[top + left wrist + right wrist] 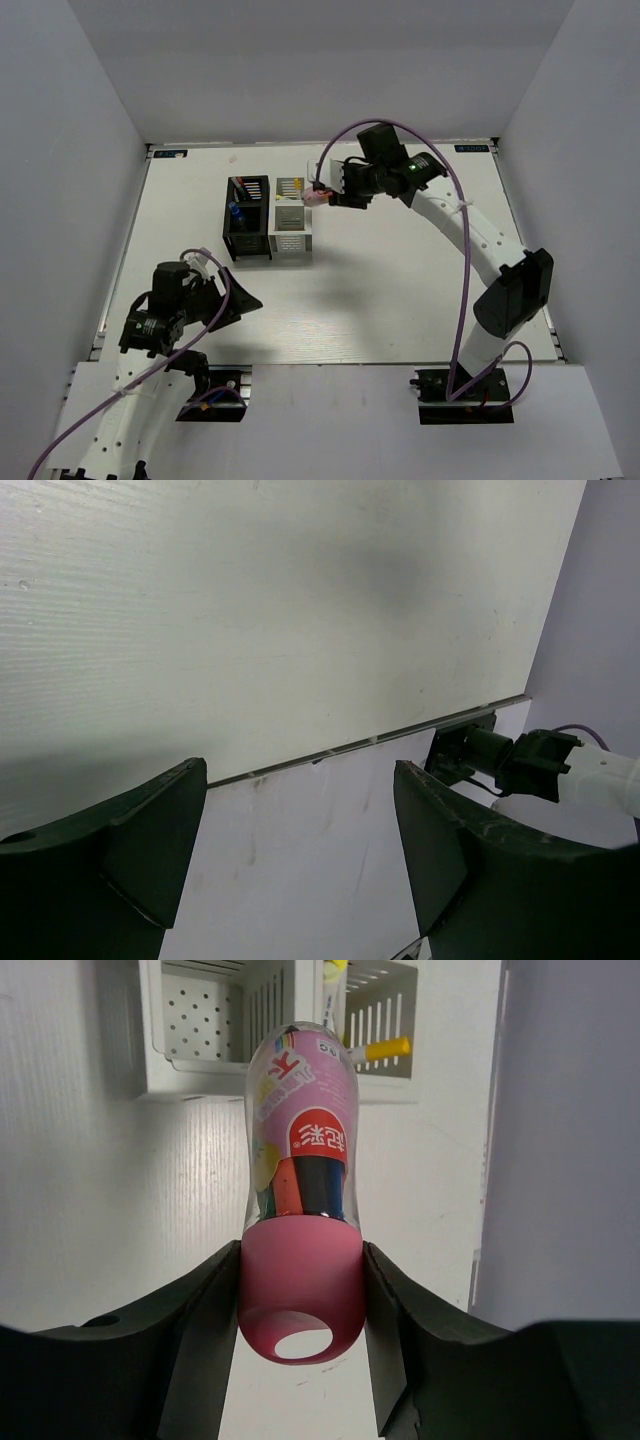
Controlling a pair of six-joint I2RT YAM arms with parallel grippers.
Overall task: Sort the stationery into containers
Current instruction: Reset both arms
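The pink cylinder hangs short of the white-grey organizer (291,240) and, released now, would fall outside. I should move it toward the empty cell, then open my right gripper.
My right gripper (332,197) is shut on the stubby pink cylinder (315,196), a clear tube with a pink cap, and holds it just right of the white-grey organizer (291,240). In the right wrist view the gripper (302,1256) clamps the pink cap, and the cylinder (300,1150) points at the white-grey organizer (190,1082). A pen with a yellow end (385,1048) lies in one of its cells. The black organizer (246,250) adjoins on the left and holds a blue-clear pen (236,212) and white pens (246,186). My left gripper (236,300) is open and empty, also in its wrist view (300,850).
White walls enclose the table (400,290) at the back and both sides. The left wrist view shows the table's near edge (360,742) and the right arm's base (500,760). The right arm arches over the right half of the table.
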